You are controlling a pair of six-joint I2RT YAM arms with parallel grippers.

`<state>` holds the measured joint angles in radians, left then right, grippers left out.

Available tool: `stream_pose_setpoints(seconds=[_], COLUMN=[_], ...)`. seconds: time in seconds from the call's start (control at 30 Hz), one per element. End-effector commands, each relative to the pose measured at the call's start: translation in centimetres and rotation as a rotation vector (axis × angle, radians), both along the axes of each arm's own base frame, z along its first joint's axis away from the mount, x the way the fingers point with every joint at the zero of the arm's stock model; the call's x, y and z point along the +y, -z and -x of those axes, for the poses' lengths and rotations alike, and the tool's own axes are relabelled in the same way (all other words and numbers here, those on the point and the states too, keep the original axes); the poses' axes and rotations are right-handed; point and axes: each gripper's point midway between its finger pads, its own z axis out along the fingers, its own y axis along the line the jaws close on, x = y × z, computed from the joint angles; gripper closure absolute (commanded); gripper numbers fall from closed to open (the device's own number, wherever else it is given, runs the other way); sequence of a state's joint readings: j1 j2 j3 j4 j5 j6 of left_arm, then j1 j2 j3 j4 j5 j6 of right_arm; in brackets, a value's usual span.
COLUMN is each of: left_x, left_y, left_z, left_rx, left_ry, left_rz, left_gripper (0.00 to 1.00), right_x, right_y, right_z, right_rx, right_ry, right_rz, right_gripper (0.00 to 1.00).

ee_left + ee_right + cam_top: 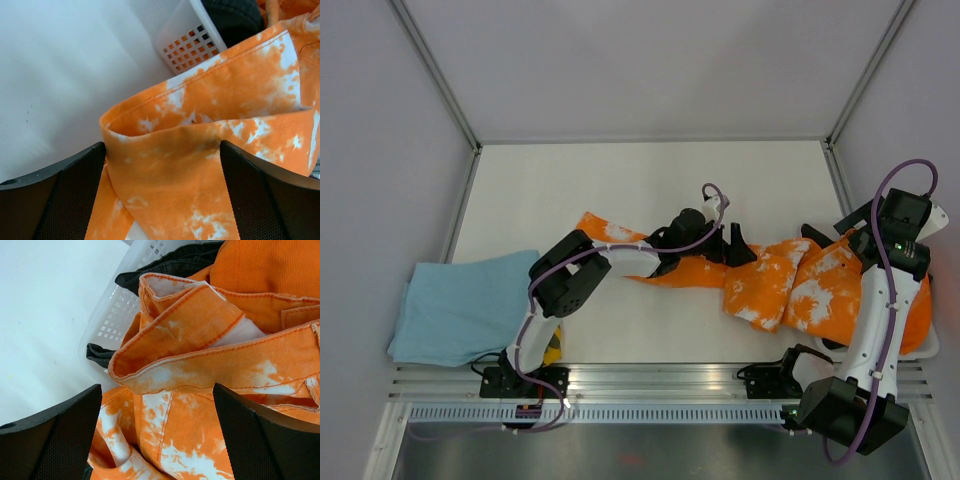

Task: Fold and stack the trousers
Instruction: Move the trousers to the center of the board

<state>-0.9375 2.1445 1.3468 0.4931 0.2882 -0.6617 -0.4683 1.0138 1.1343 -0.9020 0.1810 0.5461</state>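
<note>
The orange tie-dye trousers need to be spread out for folding, so my left gripper will next grab the bunched, stitched edge of one leg.
Orange tie-dye trousers lie unfolded across the table, from the middle to the white basket at the right. My left gripper is open and low over one leg; in the left wrist view the fabric bunches up between its wide-apart fingers. My right gripper is open over the waist end; the right wrist view shows the waistband between its spread fingers. Folded light blue trousers lie at the left front.
The basket holds a dark garment and a plain orange one. The basket also shows in the left wrist view. A small yellow object lies by the left arm's base. Walls enclose the table on three sides.
</note>
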Motion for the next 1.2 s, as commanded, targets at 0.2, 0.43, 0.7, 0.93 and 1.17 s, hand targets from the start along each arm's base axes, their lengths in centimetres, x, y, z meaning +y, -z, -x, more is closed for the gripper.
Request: stream_pose_setpoints(seconds=[0.2, 0.43, 0.7, 0.93, 1.17], left_x=[-2.4, -2.3, 3.1, 18.5, 31.5], left_y=[-1.3, -2.5, -9.3, -16.3, -14.4], left_z=[-0.3, 0.3, -4.0, -11.0, -11.8], left_rx=[0.013, 0.001, -0.056, -0.170, -0.185], left_ry=[0.048, 0.077, -0.048, -0.404, -0.725], left_rz=[0.141, 0.177, 0.196, 0.032, -0.310], left_gripper=[0.03, 0.80, 0.98, 0.98, 0.98], right_x=[-0.3, -0.3, 0.0, 0.2, 0.9], right_y=[-0.4, -0.6, -2.5, -2.1, -1.6], right_z=[-0.1, 0.1, 0.5, 0.6, 0.1], right_rx=[-0.021, -0.028, -0.058, -0.038, -0.049], right_ry=[0.012, 0.018, -0.031, -0.075, -0.132], right_rz=[0.020, 0.032, 0.074, 0.095, 0.080], right_gripper=[0.02, 0.02, 0.07, 0.21, 0.21])
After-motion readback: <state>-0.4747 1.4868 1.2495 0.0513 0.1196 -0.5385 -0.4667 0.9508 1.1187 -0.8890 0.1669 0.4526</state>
